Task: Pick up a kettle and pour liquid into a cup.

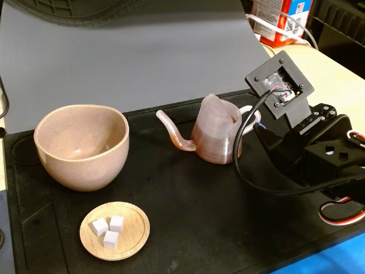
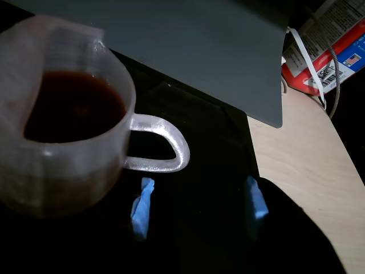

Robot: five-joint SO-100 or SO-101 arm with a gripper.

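I will next use my gripper to grab the kettle by its pale loop handle (image 1: 255, 117), because orange-red liquid (image 1: 214, 147) inside the open kettle would spill if the kettle tipped.
The translucent pinkish kettle (image 1: 215, 132) stands upright on the black mat (image 1: 188, 228), with its thin spout pointing left toward the cup (image 1: 82, 145). The beige-pink speckled cup stands at the left and looks empty. The wrist view shows the kettle (image 2: 63, 165) holding dark orange-red liquid (image 2: 74, 105), with its white loop handle (image 2: 165, 142) toward me. My gripper (image 2: 199, 202) is open, its blue-taped fingertips (image 2: 141, 206) just short of the handle and not touching it. In the fixed view the gripper (image 1: 256, 123) sits right of the kettle by the handle.
A small wooden dish (image 1: 137, 220) with three white cubes (image 1: 108, 231) lies in front of the cup. A grey backdrop sheet (image 1: 142, 51) rises behind the mat. A red-and-white box (image 1: 279, 23) and cables sit on the wooden table at the back right.
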